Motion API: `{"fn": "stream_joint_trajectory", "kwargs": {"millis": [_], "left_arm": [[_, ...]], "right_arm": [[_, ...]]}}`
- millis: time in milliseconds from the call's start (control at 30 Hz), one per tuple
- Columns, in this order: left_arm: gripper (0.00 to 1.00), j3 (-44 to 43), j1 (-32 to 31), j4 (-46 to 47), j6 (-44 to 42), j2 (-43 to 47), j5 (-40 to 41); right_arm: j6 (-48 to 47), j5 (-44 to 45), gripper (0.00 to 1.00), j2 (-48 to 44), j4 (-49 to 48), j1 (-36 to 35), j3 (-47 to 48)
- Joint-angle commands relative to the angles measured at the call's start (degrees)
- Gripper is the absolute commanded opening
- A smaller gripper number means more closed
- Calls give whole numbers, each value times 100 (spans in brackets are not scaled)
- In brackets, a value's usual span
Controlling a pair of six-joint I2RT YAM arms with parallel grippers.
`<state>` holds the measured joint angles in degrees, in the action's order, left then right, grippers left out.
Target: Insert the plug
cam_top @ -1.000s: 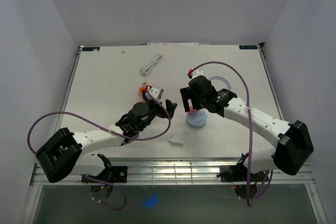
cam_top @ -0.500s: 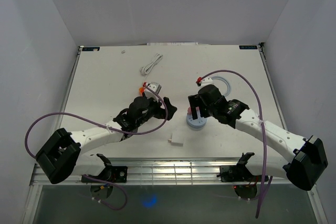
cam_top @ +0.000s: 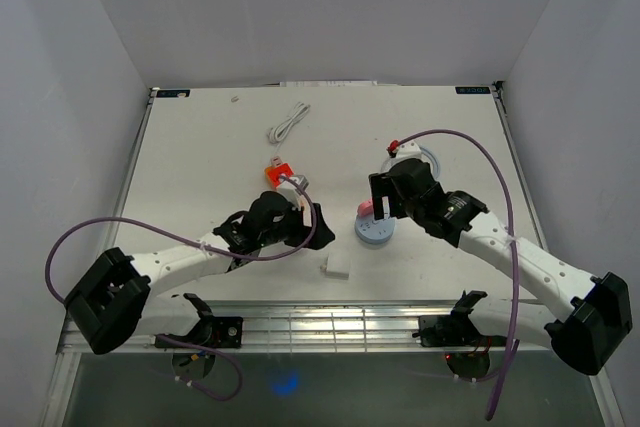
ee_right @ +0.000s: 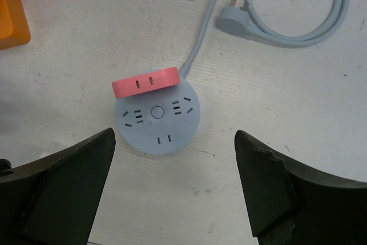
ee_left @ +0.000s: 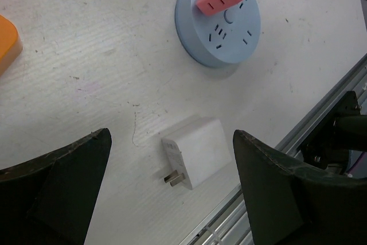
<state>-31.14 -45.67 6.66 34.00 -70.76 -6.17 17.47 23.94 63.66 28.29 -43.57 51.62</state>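
I need to grab the plug next with my left gripper across its prong side and the opposite side, so its other sides stay free for handover to my right gripper.
A white plug with two metal prongs lies flat near the table's front edge; it also shows in the top view. A round blue socket lies right of it, also seen in the left wrist view and the right wrist view. A pink block with slots rests tilted on its far rim. My left gripper is open and empty, above the white plug. My right gripper is open and empty, above the socket.
An orange block lies behind the left gripper. A white cable lies at the back. The socket's light blue cord coils at the right, ending in a plug. The metal front rail runs close to the white plug.
My right gripper has drawn back to the right, off the pink block, which now rests on the socket. My left gripper has moved toward the front, over the white plug.
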Motion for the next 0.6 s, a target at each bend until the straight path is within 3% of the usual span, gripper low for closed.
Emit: {"fn": "stream_joint_trajectory", "kwargs": {"millis": [0, 133, 300, 567], "left_arm": [[98, -130, -135, -208, 10, 10, -209], [98, -226, -337, -314, 54, -122, -130], [98, -542, -924, -761, -42, -543, 773], [98, -1105, -1286, -1333, -121, -1115, 1365]], "right_arm": [[45, 137, 89, -169, -201, 199, -81], [37, -152, 89, -196, -201, 542, -204], [-34, -671, 89, -231, -377, 850, -389], [-113, -847, 89, -389, -386, 938, -512]]}}
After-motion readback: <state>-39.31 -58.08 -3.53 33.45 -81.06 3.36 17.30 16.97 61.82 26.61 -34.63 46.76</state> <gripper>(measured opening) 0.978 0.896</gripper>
